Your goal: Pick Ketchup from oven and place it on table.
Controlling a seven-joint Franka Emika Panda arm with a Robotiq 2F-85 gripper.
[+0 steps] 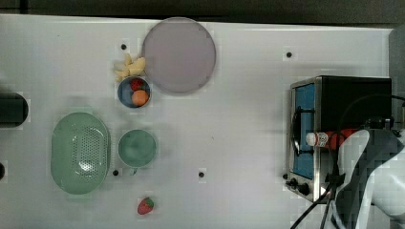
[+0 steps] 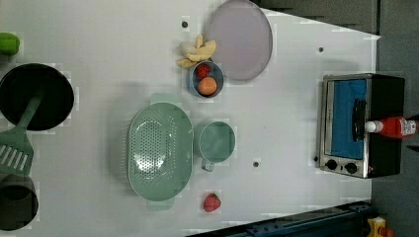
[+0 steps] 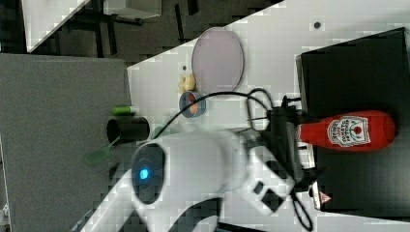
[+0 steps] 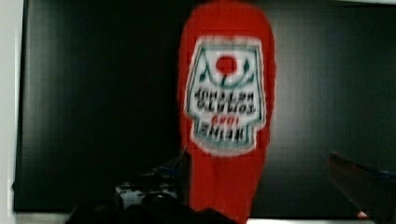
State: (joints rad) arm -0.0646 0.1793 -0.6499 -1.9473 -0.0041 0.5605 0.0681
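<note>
My gripper is going to grab the ketchup (image 4: pixel 226 93) next, by its red body (image 4: pixel 223 177) at the edge of the label nearer the cap. Then I will move it from the oven to the table.
The ketchup (image 1: pixel 325 139) is a red bottle with a white cap, lying on its side on the black top of the oven (image 1: pixel 356 98). Its cap juts past the oven's front, above the blue glass door (image 1: pixel 305 98). The wrist view looks along the ketchup (image 4: pixel 226 93), label up. My gripper (image 4: pixel 259 158) is open there, one finger (image 4: pixel 186 163) close beside the bottle's narrow end and the other finger (image 4: pixel 348 175) well off to the far side. The white arm (image 1: pixel 367 176) reaches over the oven's knob end. The white table (image 1: pixel 239 124) spreads out in front of the oven.
On the table stand a lilac plate (image 1: pixel 179 54), a blue bowl of fruit (image 1: pixel 134 92), a green cup (image 1: pixel 137 148), a green colander (image 1: pixel 80 152) and a strawberry (image 1: pixel 145 205). A black pan (image 2: pixel 34 96) with a green spatula sits at the left view's left edge.
</note>
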